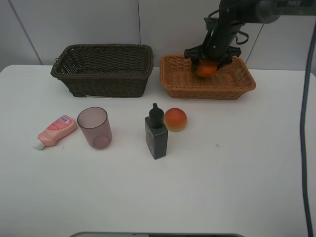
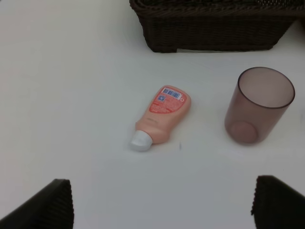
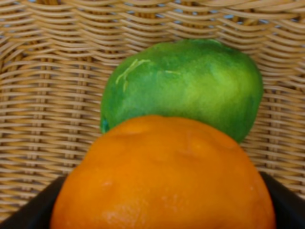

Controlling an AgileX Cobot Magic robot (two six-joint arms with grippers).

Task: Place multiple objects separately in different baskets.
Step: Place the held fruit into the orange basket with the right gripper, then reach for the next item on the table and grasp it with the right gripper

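Note:
The orange [image 1: 206, 68] is inside the rim of the orange-tan basket next to the green fruit, so I will open my right gripper, and it would rest in that basket [image 1: 224, 83].
My right gripper [image 1: 207, 63] is shut on the orange [image 1: 206, 68] and holds it inside the orange-tan basket [image 1: 170, 79] at its back. In the right wrist view the orange [image 3: 164, 176] fills the front, with the green fruit [image 3: 190, 90] lying on the basket floor [image 3: 43, 95] just behind it. The dark brown basket [image 1: 103, 69] stands at the left. On the table lie the pink tube [image 1: 55, 131], the mauve cup [image 1: 94, 127], the dark pump bottle [image 1: 156, 133] and the red-orange fruit [image 1: 175, 119]. My left gripper [image 2: 162, 202] is open above the table, near the tube [image 2: 162, 114] and cup [image 2: 257, 105].
The white table [image 1: 237, 173] ends at a white wall behind the baskets. A dark cable [image 1: 306, 123] hangs down the right side. The dark basket's front wall [image 2: 209, 33] shows in the left wrist view.

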